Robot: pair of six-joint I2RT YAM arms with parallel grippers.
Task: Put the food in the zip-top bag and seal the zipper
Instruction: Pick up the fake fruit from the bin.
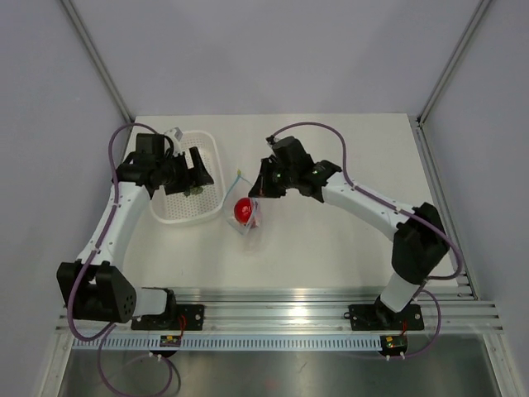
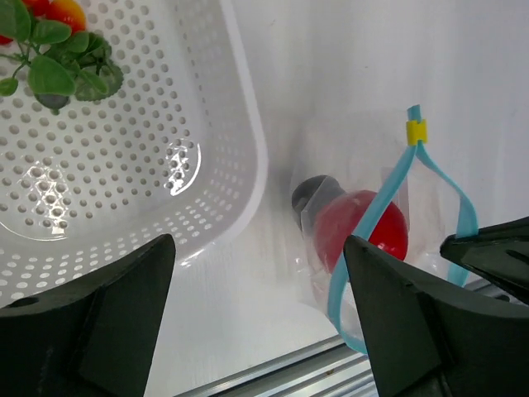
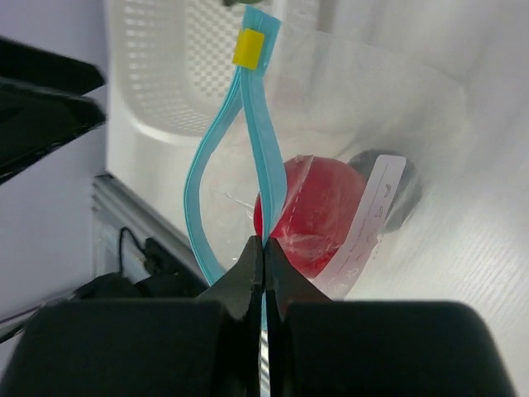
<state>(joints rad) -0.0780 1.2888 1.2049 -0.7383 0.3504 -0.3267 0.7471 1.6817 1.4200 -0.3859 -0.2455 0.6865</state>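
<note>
I will reach for the green leafy piece with my left gripper and grab it by its leafy end (image 1: 195, 190). The red and orange part will stay free to go into the bag (image 1: 250, 222).
The clear zip-top bag (image 1: 250, 222) lies mid-table with the red roundish piece (image 1: 243, 210) inside it. My right gripper (image 3: 264, 248) is shut on one side of the light blue zipper (image 3: 261, 149), holding the mouth up; the other side bows outward, so the mouth gapes. A yellow slider (image 3: 248, 48) sits at the zipper's far end. The red piece (image 3: 318, 207) shows through the plastic. My left gripper (image 1: 197, 169) is open and empty above the white basket (image 1: 211, 211). The green leafy piece (image 2: 62, 62) lies in the basket. The pink piece is not in view.
The white perforated basket (image 2: 240, 124) stands left of the bag, close to it. A red and orange toy piece (image 2: 58, 10) lies beside the green leaves in the basket. A metal rail (image 1: 289, 299) runs along the table's near edge.
</note>
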